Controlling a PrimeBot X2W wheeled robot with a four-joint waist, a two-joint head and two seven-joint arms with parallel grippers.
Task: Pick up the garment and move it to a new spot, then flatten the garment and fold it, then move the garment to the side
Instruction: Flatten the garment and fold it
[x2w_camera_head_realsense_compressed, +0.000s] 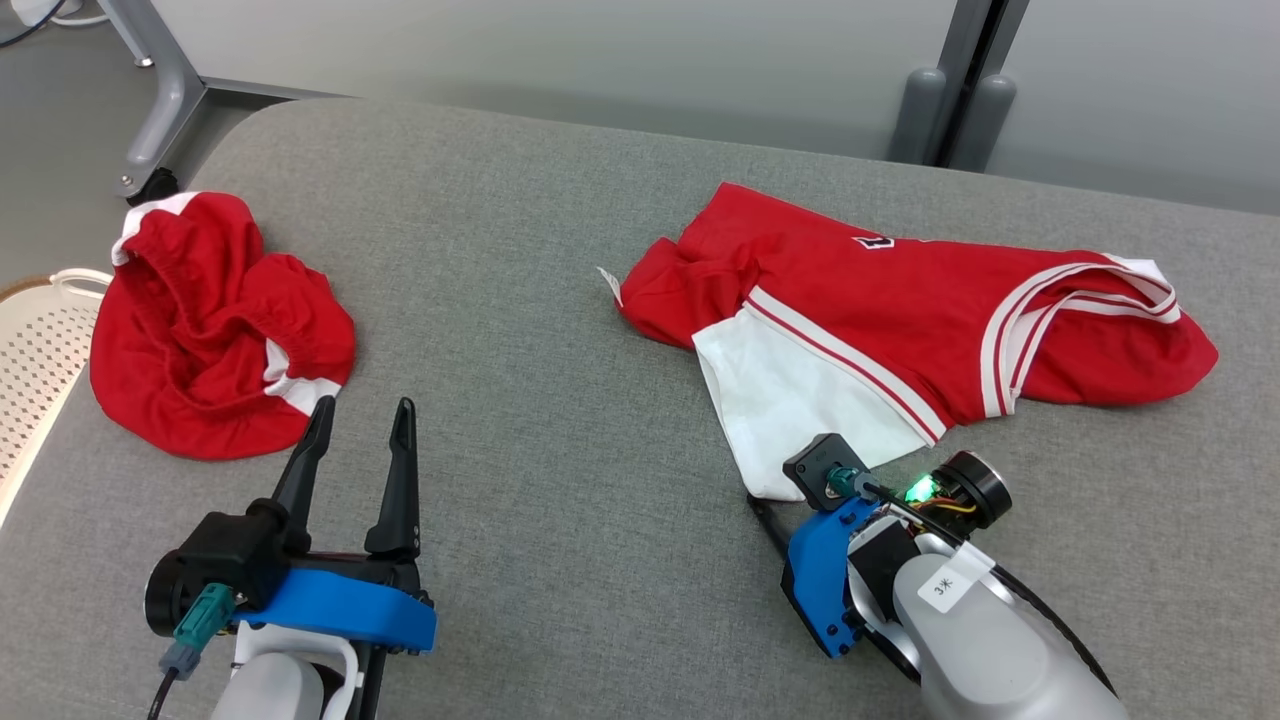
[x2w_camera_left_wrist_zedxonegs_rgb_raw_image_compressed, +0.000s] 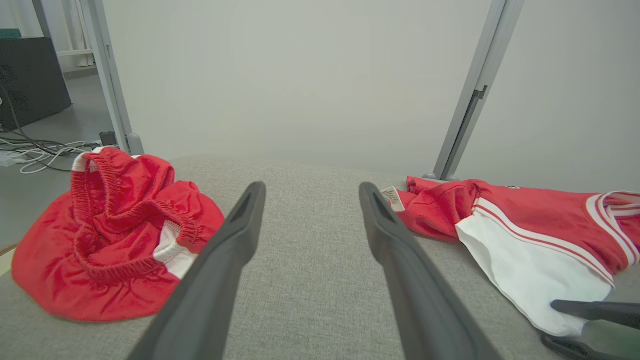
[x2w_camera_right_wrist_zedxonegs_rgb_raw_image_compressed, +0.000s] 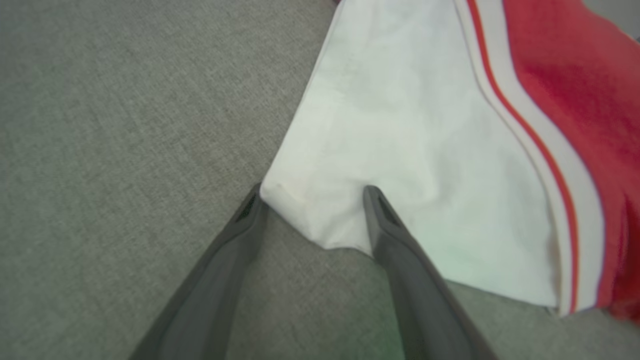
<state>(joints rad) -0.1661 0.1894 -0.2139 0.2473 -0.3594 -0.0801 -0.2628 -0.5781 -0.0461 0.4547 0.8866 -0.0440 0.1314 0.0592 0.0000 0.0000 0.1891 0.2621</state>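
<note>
The garment has its white sleeve corner (x2w_camera_head_realsense_compressed: 764, 487) puckered up slightly, while the wide sleeve panel (x2w_camera_head_realsense_compressed: 806, 390) lies flat on the cloth. My right gripper should pinch the garment by that corner next.
The garment (x2w_camera_head_realsense_compressed: 880, 300), a red jersey with white striped trim, lies crumpled at the right of the grey cloth-covered surface (x2w_camera_head_realsense_compressed: 560, 400). Its white sleeve end (x2w_camera_head_realsense_compressed: 790, 400) points toward me. My right gripper (x2w_camera_head_realsense_compressed: 762, 505) is low at that sleeve's near corner, its fingers mostly hidden under the wrist. In the right wrist view the right gripper (x2w_camera_right_wrist_zedxonegs_rgb_raw_image_compressed: 312, 192) is open, and the sleeve's white corner (x2w_camera_right_wrist_zedxonegs_rgb_raw_image_compressed: 320, 220) lies between the fingertips. My left gripper (x2w_camera_head_realsense_compressed: 365, 410) stands open over bare surface, left of the garment (x2w_camera_left_wrist_zedxonegs_rgb_raw_image_compressed: 540, 215). The left gripper (x2w_camera_left_wrist_zedxonegs_rgb_raw_image_compressed: 312, 187) holds nothing.
A second red piece with an elastic waistband (x2w_camera_head_realsense_compressed: 215, 320) lies bunched at the left, just beyond my left fingertips. A white perforated basket (x2w_camera_head_realsense_compressed: 40, 350) sits off the left edge. Metal frame posts (x2w_camera_head_realsense_compressed: 950, 110) rise behind the far edge.
</note>
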